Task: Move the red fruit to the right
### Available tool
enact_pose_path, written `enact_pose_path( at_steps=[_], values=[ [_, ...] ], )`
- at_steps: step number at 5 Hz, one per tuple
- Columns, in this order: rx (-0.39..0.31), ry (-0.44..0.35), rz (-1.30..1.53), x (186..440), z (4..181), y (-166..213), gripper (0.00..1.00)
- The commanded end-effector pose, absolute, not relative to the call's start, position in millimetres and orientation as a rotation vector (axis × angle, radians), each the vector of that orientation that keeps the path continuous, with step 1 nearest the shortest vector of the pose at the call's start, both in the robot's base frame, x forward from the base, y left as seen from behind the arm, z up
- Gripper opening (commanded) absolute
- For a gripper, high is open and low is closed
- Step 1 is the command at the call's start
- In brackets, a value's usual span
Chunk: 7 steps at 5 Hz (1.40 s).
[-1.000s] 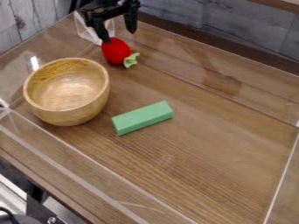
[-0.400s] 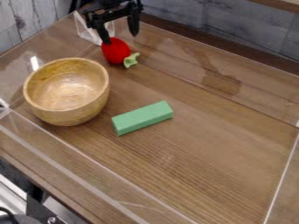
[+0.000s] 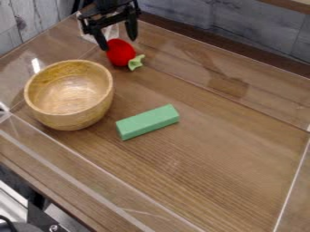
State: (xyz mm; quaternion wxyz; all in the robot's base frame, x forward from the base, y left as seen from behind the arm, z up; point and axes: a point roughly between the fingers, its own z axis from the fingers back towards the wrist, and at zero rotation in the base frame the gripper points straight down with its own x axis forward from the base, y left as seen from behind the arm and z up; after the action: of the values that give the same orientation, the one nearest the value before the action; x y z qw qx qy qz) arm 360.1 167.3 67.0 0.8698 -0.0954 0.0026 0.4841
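Note:
To move the red fruit with its green cap left free, my gripper next needs to pick up the fruit by its red body (image 3: 119,51).
The red fruit (image 3: 120,53) is a small glossy strawberry-like toy with a light green cap (image 3: 137,62), lying on the wooden table near the far left. My gripper (image 3: 112,34) hangs just above and behind it, pointing down. Its black fingers (image 3: 130,29) are spread open on either side of the fruit's top. Nothing is held between them.
A wooden bowl (image 3: 69,93) stands at the left, in front of the fruit. A green rectangular block (image 3: 148,121) lies near the middle. Clear plastic walls (image 3: 291,190) border the table; a grey plank wall runs behind.
The gripper has shifted slightly left and lower around the fruit; its fingers stay open. The fruit, bowl and block have not moved.

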Motion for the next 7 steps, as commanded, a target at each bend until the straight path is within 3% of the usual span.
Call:
enact_pose_path(
  at_steps=[1, 2, 4, 5, 7],
  values=[
    [-0.222, -0.066, 1.013, 368.3, 97.4, 164.0, 1.00],
    [-0.237, -0.068, 1.007, 374.3, 103.3, 153.2, 1.00],
    [-0.278, -0.083, 1.156, 367.5, 107.4, 169.8, 1.00],
    [-0.259, -0.082, 1.134, 369.7, 104.4, 176.2, 1.00],
    [-0.208, -0.093, 1.215, 373.2, 64.8, 181.1, 1.00]
  ],
)
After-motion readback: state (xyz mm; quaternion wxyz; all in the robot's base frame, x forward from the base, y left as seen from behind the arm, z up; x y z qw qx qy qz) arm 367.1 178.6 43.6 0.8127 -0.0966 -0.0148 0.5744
